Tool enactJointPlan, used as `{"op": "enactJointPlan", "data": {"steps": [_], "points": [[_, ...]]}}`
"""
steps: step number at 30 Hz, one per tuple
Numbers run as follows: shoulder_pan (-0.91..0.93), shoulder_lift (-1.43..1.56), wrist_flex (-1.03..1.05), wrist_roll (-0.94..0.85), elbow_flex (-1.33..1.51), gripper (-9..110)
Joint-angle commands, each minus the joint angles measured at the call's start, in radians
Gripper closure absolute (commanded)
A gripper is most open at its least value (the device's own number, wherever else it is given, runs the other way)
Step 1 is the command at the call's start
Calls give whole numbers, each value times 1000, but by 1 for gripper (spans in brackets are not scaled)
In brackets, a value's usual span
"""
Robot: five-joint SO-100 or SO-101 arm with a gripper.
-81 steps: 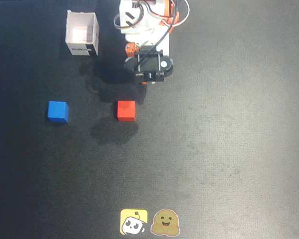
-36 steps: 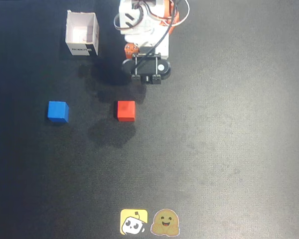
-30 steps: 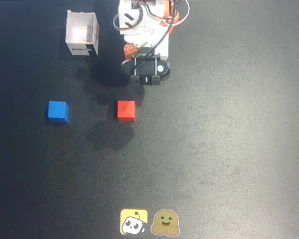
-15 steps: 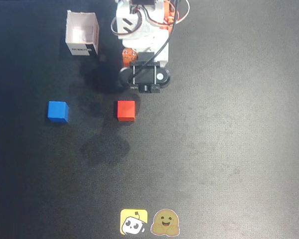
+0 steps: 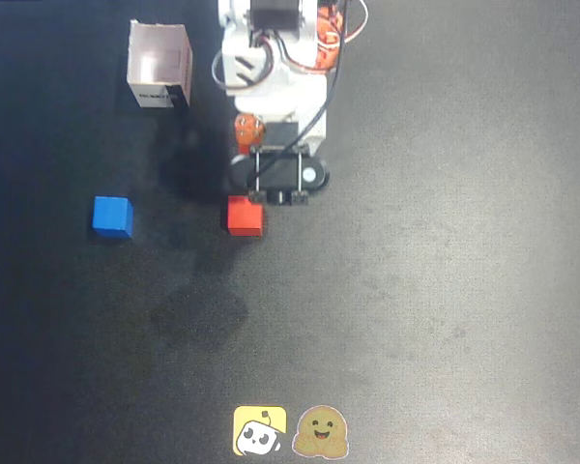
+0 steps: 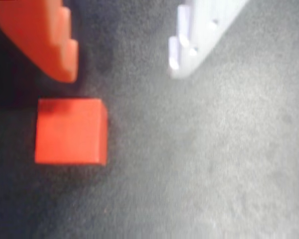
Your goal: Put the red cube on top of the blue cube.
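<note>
The red cube's upright sides will be grabbed by my gripper next, so that the red cube's bottom stays free to rest on the blue cube (image 5: pixel 111 216).
The red cube (image 5: pixel 245 216) lies on the dark table just in front of the arm. The blue cube (image 5: pixel 111 216) lies apart from it, well to its left in the overhead view. My gripper (image 5: pixel 271 199) hangs well above the table, higher than the red cube. In the wrist view the gripper (image 6: pixel 120 72) is open and empty. Its orange finger (image 6: pixel 55 45) ends just above the red cube (image 6: pixel 70 132), and its white finger (image 6: pixel 194 40) stands off to the right. The cube lies in line with the orange fingertip, not between the fingers. The blue cube is out of the wrist view.
A white open box (image 5: pixel 159 66) lies at the back left, beside the arm's base (image 5: pixel 271 58). Two stickers (image 5: pixel 261 430) (image 5: pixel 321 432) sit at the table's front edge. The table (image 5: pixel 445 271) is dark and matte.
</note>
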Motion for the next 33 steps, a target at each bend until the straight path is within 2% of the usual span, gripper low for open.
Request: {"op": "enactJointPlan", "data": {"steps": [1, 9, 19, 33], "points": [[9, -46, -29, -11, -71, 87], [52, -235, -55, -46, -173, 82], [78, -301, -175, -51, -112, 78], [107, -479, -267, -60, -103, 78]]}}
